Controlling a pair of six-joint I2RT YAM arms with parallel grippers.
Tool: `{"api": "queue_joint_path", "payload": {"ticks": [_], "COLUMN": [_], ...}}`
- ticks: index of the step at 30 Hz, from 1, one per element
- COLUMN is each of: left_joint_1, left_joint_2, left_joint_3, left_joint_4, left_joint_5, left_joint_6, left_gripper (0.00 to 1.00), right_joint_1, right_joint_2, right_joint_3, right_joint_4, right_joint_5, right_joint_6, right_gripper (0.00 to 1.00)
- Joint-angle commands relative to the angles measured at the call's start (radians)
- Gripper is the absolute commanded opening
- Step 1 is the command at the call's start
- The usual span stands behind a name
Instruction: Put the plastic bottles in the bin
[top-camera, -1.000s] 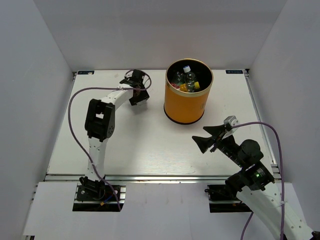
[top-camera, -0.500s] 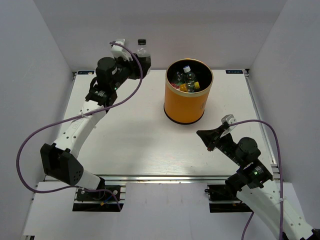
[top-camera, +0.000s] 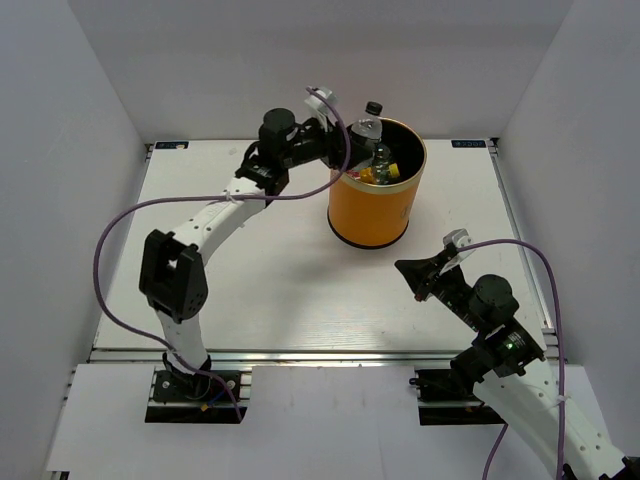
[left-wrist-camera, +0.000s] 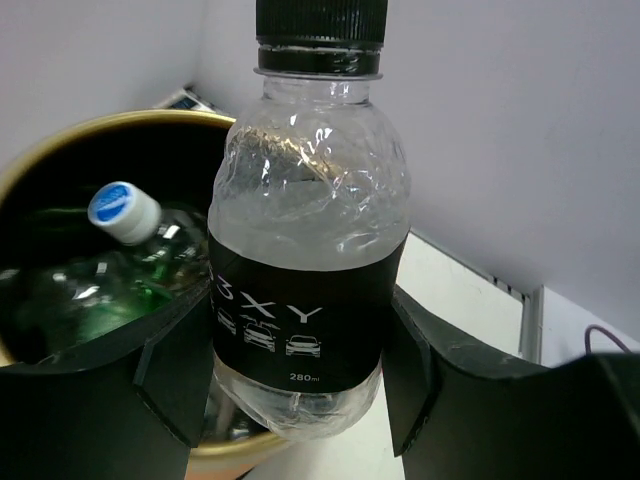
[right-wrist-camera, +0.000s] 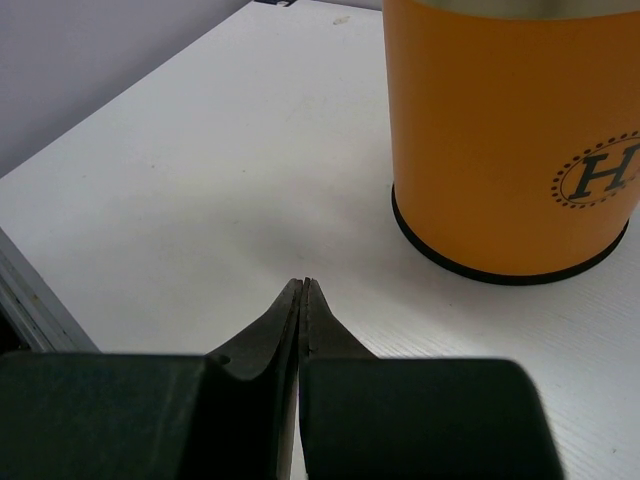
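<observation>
My right gripper's fingers are shut together over the table, short of the orange bin (top-camera: 370, 205) (right-wrist-camera: 500, 130). My right gripper would come up empty if I lifted it now.
My left gripper (left-wrist-camera: 300, 375) is shut on a clear plastic bottle (left-wrist-camera: 310, 250) with a dark label and black cap. It holds that bottle (top-camera: 366, 126) upright over the far left rim of the orange bin (top-camera: 370, 205). Inside the bin (left-wrist-camera: 60, 160) lie several other bottles (top-camera: 384, 166), among them a green one with a blue-and-white cap (left-wrist-camera: 125, 212). My right gripper (top-camera: 410, 272) is shut and empty, low over the table in front of the bin and to its right. In the right wrist view its tips (right-wrist-camera: 303, 284) meet, with the bin (right-wrist-camera: 500, 130) ahead.
White walls enclose the table on three sides. The left arm's purple cable (top-camera: 120, 225) loops over the table's left part. A metal rail (top-camera: 300, 352) runs along the near edge.
The left arm has swung from the far left corner rightward to the bin, carrying the dark-labelled bottle. The right gripper went from open to shut a second ago and has stayed put since.
</observation>
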Motion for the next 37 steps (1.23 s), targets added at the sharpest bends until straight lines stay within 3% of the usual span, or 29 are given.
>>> {"api": "queue_joint_path", "payload": {"ticks": [1,3,4,5,6,8,9,12,16,19,25,29,33,37], "left_joint_1": [-0.042,-0.054,-0.067,-0.067,-0.079,-0.088,-0.088,-0.088,-0.078,-0.077,-0.077,-0.067,-0.067,-0.067], "left_joint_2": [0.021,0.060,0.078,0.092,0.092,0.078,0.048,-0.012,-0.211,-0.357,-0.807,-0.982,-1.135,-1.249], "left_joint_3": [0.107,0.175,0.196,0.215,0.215,0.186,0.186,0.164,0.083,-0.067,-0.564,-0.733,-0.897,-0.942], "left_joint_4": [-0.032,-0.085,-0.143,-0.164,-0.174,-0.159,-0.149,-0.162,-0.194,-0.233,-0.350,-0.485,-0.487,-0.487], "left_joint_5": [-0.002,-0.056,-0.075,-0.138,-0.160,-0.213,-0.233,-0.309,-0.413,-0.467,-0.571,-0.626,-0.628,-0.605], "left_joint_6": [0.026,0.047,0.063,0.063,0.077,0.077,0.077,0.077,0.104,0.133,0.163,0.253,0.272,0.290], "left_gripper": [0.13,0.33,0.55,0.99,1.00,1.00,1.00,1.00,1.00,1.00,1.00,1.00,1.00,1.00], "right_joint_1": [0.001,0.003,0.001,0.003,0.003,0.003,0.001,0.003,0.003,-0.002,0.006,0.003,0.003,0.003], "right_joint_2": [0.001,-0.004,-0.007,-0.005,-0.004,-0.008,-0.010,-0.008,-0.007,-0.007,0.016,0.044,0.042,0.038], "right_joint_3": [-0.002,-0.002,-0.002,-0.002,-0.004,-0.004,-0.005,-0.007,-0.005,-0.004,0.024,0.032,0.010,-0.008], "right_joint_4": [0.040,0.040,0.037,0.039,0.039,0.037,0.040,0.037,0.037,0.040,0.033,0.039,0.100,0.097], "right_joint_5": [0.012,0.012,0.012,0.015,0.015,0.016,0.020,0.024,0.043,0.061,0.086,0.142,0.153,0.121], "right_joint_6": [0.000,0.003,0.004,0.003,0.004,0.004,0.004,0.009,0.010,0.020,0.047,0.092,0.107,0.043], "right_gripper": [0.00,0.00,0.05,0.15,0.45,0.71,0.90,0.90,0.90,0.90,0.90,0.90,0.90,0.90]}}
